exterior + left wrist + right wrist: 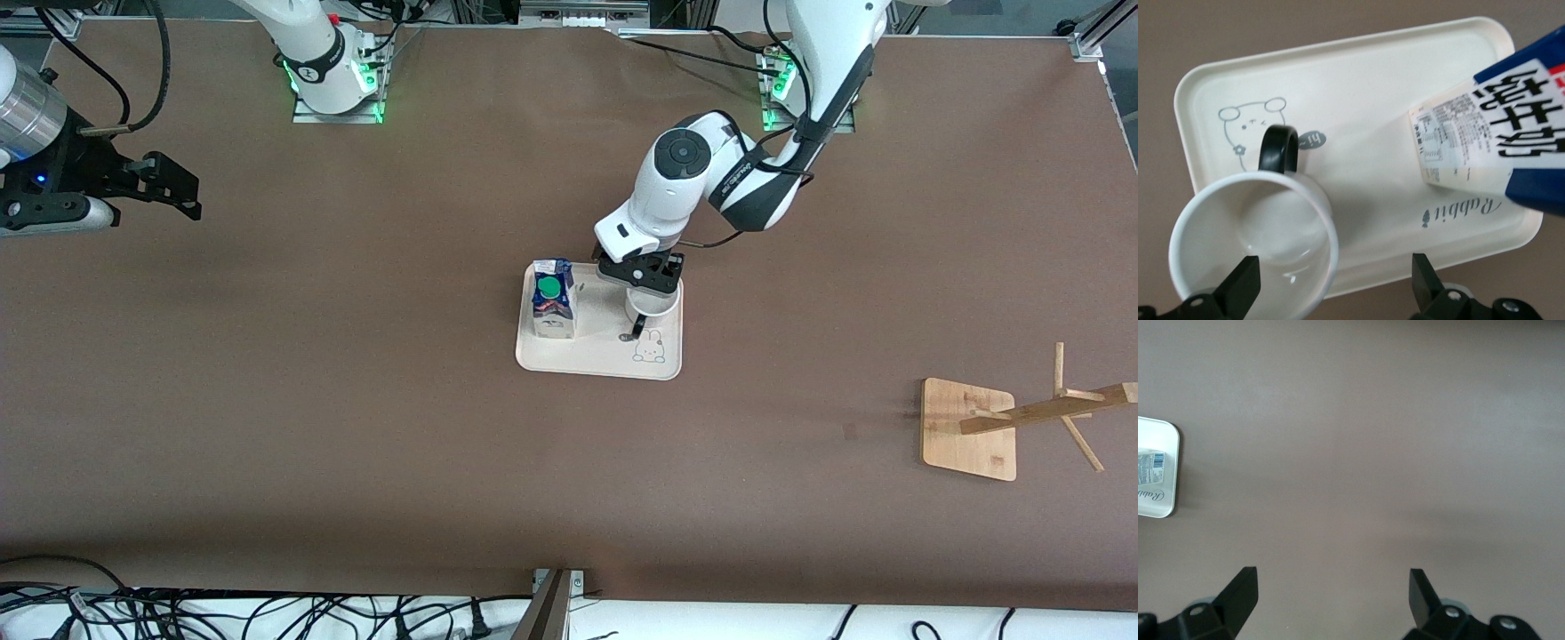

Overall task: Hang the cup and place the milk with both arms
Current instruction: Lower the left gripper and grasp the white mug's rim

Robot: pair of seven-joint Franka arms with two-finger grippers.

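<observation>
My left gripper grips the white cup by its rim next, leaving the cup's black handle free to hang on the wooden rack.
The white cup (656, 310) stands upright on a cream tray (600, 360) at mid-table, its black handle pointing toward the front camera. The milk (553, 302), blue-topped with a green cap, stands on the same tray, toward the right arm's end. My left gripper (642, 272) is open just above the cup. In the left wrist view the gripper (1335, 280) straddles the rim of the cup (1251, 233), one finger over its mouth and one outside. The milk (1511, 127) and tray (1371, 73) show there too. My right gripper (169, 188) is open and empty, waiting over bare table (1331, 593).
A wooden cup rack (1022, 418) on a square base stands toward the left arm's end, nearer the front camera than the tray. The tray's corner (1165, 507) shows in the right wrist view. Cables lie along the table's front edge.
</observation>
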